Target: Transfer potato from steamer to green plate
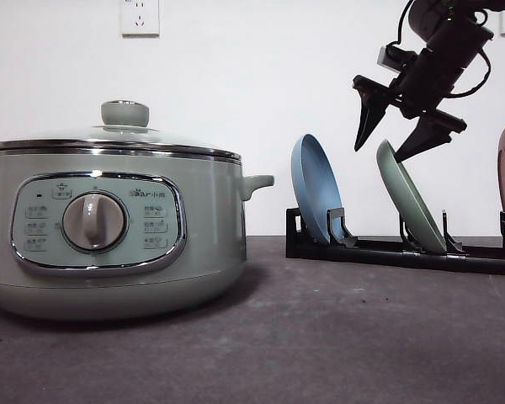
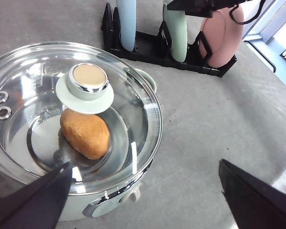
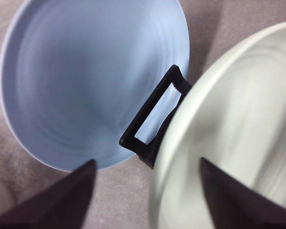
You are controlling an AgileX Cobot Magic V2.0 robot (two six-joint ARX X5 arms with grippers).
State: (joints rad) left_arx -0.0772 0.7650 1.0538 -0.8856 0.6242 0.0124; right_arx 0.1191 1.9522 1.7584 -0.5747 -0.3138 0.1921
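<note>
I should grab the green plate by its upper rim (image 1: pixel 385 150) with my right gripper next, because the black rack (image 1: pixel 387 251) holds the plate's lower side.
The potato (image 2: pixel 85 133) lies inside the steamer (image 1: pixel 109 227), under its closed glass lid (image 2: pixel 38 95). My left gripper (image 2: pixel 143 210) hovers open above the steamer's near side, holding nothing. The green plate (image 1: pixel 411 206) stands on edge in a black rack (image 1: pixel 387 251), between a blue plate (image 1: pixel 316 189) and a pink plate (image 2: pixel 224 36). My right gripper (image 1: pixel 379 151) hangs open just above the green plate's upper rim, its fingers pointing down on either side of the rim. Its wrist view looks down on the green plate (image 3: pixel 238 133) and the blue plate (image 3: pixel 86 81).
The rack (image 2: pixel 148 47) sits on the grey table (image 1: pixel 320 337) to the right of and behind the steamer. The steamer's side handle (image 1: pixel 257 181) points toward the rack. A wall with a socket (image 1: pixel 140 17) stands behind.
</note>
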